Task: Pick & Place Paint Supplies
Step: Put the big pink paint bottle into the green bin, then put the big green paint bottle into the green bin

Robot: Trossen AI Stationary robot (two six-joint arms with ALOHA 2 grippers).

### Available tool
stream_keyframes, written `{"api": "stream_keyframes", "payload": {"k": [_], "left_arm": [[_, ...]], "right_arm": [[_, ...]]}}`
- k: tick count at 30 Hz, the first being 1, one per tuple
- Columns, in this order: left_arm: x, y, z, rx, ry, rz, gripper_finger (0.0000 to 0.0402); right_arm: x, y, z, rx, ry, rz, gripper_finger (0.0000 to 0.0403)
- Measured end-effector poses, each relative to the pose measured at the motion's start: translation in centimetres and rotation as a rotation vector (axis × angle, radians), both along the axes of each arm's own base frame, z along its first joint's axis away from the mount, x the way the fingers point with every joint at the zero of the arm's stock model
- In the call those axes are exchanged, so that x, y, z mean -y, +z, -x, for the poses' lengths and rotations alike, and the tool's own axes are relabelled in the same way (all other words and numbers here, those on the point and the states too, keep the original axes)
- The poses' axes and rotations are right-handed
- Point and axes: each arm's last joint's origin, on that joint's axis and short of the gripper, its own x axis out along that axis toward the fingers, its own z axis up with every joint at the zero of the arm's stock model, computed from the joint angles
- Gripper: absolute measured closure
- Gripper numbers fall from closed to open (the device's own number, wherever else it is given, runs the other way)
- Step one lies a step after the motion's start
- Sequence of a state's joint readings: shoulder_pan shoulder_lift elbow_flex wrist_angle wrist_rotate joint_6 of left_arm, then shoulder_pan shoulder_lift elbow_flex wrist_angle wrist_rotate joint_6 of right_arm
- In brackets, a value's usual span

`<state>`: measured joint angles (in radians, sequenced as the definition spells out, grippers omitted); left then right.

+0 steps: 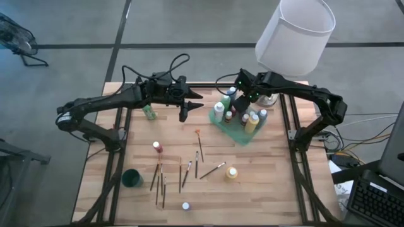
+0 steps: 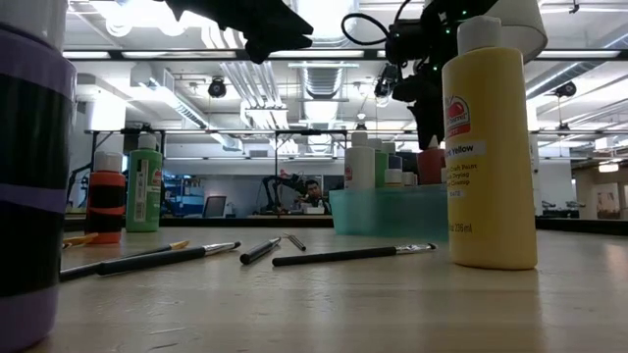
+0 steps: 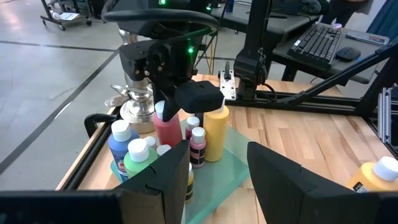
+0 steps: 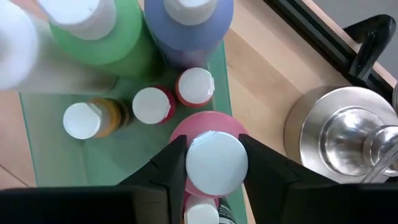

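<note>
The pink bottle [image 4: 214, 127] sits upright and low among its neighbours and would stand in the green tray [image 4: 93, 160], so the right gripper should release it.
A translucent green tray [image 1: 242, 137] at the table's far right holds several paint bottles. My right gripper [image 1: 238, 94] points down over the tray's far end, shut on a pink bottle [image 3: 168, 127] with a white cap. My left gripper [image 3: 217, 168] hovers open and holds nothing above the table's far middle, pointing toward the tray. Loose on the table are a green bottle [image 1: 149, 112], a red bottle [image 1: 157, 147], a yellow bottle [image 1: 231, 173], a small white-capped bottle [image 1: 185, 205] and several brushes [image 1: 189, 170] lying flat. My right gripper pinches the pink bottle's white cap [image 4: 199, 163] between its two fingers [image 4: 165, 171], one on each side. The fingers come from above, pointing down. The bottle stays upright below them among the tray's bottles. Other bottles hide its base, so whether it rests on the tray cannot be told.
A dark green cup [image 1: 132, 178] stands near the front left. A lamp with a white shade [image 1: 293, 34] and a shiny metal base [image 4: 348, 134] stands just beyond the tray. Black frame rails run along the table's left and right sides.
</note>
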<state>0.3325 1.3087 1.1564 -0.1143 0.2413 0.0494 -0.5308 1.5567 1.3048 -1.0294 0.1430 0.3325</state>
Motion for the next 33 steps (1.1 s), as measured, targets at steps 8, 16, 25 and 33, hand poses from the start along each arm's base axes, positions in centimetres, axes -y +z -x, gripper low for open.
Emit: {"api": "stream_keyframes", "payload": {"k": [8, 16, 25, 33], "left_arm": [[0.0, 0.0, 0.0, 0.000, -0.001, -0.003, 0.0234], [0.0, 0.0, 0.0, 0.000, -0.001, -0.006, 0.0234], [0.0, 0.0, 0.0, 0.000, 0.000, -0.008, 0.0234], [0.0, 0.0, 0.0, 0.000, 0.000, -0.008, 0.0234]], "right_arm": [[-0.1, 0.0, 0.1, 0.006, 0.013, -0.036, 0.0275], [-0.5, 0.2, 0.6, -0.007, 0.013, -0.061, 0.0227], [-1.0, 1.7, 1.4, 0.057, -0.004, -0.029, 0.0207], [-1.7, 3.6, 2.1, 0.158, -0.030, 0.017, 0.0203]]}}
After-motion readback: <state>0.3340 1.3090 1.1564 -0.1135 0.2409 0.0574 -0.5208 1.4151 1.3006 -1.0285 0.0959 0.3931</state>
